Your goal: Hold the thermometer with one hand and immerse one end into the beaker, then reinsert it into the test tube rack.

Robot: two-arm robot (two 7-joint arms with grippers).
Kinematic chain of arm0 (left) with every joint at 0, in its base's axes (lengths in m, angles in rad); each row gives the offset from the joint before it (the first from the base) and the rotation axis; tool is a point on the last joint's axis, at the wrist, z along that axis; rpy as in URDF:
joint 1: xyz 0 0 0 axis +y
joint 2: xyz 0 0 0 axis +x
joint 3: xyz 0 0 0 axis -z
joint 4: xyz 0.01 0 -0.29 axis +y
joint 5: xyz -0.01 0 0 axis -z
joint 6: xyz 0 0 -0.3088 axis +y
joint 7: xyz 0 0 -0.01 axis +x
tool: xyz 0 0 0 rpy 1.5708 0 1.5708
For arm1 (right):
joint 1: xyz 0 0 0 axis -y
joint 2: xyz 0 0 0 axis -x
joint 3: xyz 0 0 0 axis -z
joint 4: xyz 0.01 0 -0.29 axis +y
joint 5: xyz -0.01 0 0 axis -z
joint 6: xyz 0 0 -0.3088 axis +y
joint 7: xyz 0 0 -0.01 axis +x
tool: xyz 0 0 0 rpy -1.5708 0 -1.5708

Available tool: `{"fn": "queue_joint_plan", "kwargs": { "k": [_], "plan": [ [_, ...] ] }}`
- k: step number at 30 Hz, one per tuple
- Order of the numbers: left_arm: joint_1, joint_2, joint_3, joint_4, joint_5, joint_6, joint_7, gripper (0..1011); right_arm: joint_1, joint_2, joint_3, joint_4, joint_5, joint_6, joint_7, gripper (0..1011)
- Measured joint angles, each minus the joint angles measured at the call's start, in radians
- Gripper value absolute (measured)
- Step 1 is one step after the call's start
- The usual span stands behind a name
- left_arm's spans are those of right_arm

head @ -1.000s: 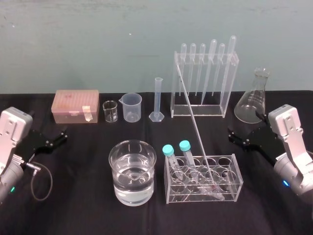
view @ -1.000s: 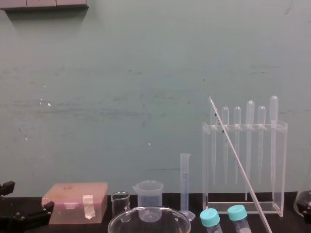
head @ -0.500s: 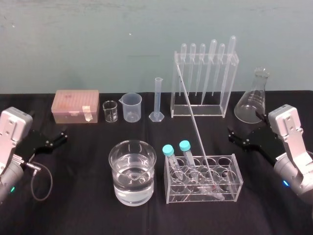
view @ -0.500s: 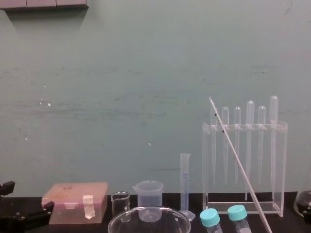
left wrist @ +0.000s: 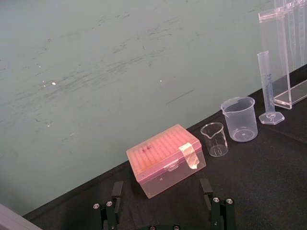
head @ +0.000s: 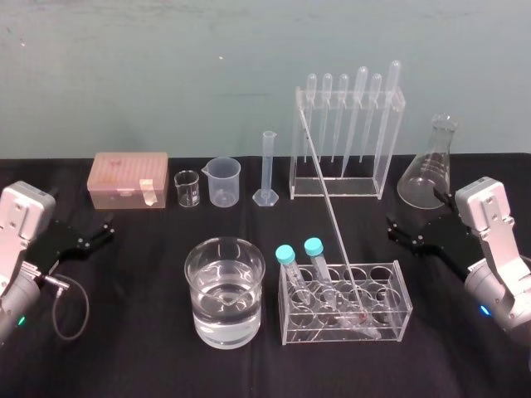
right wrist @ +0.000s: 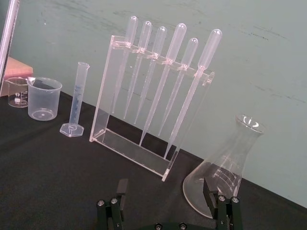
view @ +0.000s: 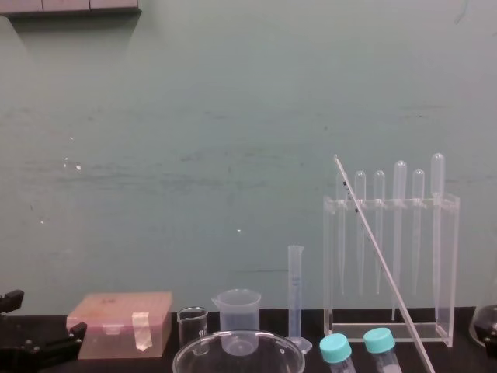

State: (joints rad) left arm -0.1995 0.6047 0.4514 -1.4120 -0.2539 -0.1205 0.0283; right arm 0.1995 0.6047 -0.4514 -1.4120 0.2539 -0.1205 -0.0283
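Next, my right gripper picks up the thermometer by its upper shaft [view: 370, 235]. That leaves its lower end free to dip into the beaker [view: 238, 354].
The thermometer [head: 328, 207] is a long thin glass rod leaning to the back left, its lower end standing in the low clear test tube rack [head: 400, 286] at the front centre. The same rod crosses the chest view [view: 380, 264] and the right wrist view [right wrist: 9, 28]. Left of the rack stands the wide glass beaker [head: 225, 290], partly filled with water; its rim [view: 238, 342] is at the chest view's bottom. My right gripper [head: 392, 230] hovers open to the right of the rack, its fingers [right wrist: 215, 201] spread wide. My left gripper [head: 106, 228] is open at the far left, holding nothing.
Two blue-capped tubes [head: 299, 253] stand in the low rack. Along the back are a pink tip box [head: 129, 179], a tiny glass beaker [head: 187, 188], a plastic beaker [head: 224, 182], a graduated cylinder [head: 267, 170], a tall pipette stand [head: 344, 141] and a conical flask [head: 430, 166].
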Motion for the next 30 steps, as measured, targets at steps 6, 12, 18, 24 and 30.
{"fn": "queue_joint_plan", "kwargs": {
  "k": [6,12,18,24,30],
  "plan": [
    [0.000,0.000,0.000,0.000,0.000,0.000,0.000,1008,0.000,0.000,0.000,0.000,0.000,0.000,0.000,1003],
    [0.000,0.000,0.000,0.000,0.000,0.000,0.000,1008,0.000,0.000,0.000,0.000,0.000,0.000,0.000,1003],
    [0.000,0.000,0.000,0.000,0.000,0.000,0.000,1008,0.000,0.000,0.000,0.000,0.000,0.000,0.000,1003],
    [0.000,0.000,0.000,0.000,0.000,0.000,0.000,1008,-0.004,0.017,0.024,-0.030,0.011,0.021,0.044,1003],
    [0.000,0.000,0.000,0.000,0.000,0.000,0.000,1008,-0.029,0.052,0.105,-0.123,0.164,0.083,0.162,1003]
  ]
}}
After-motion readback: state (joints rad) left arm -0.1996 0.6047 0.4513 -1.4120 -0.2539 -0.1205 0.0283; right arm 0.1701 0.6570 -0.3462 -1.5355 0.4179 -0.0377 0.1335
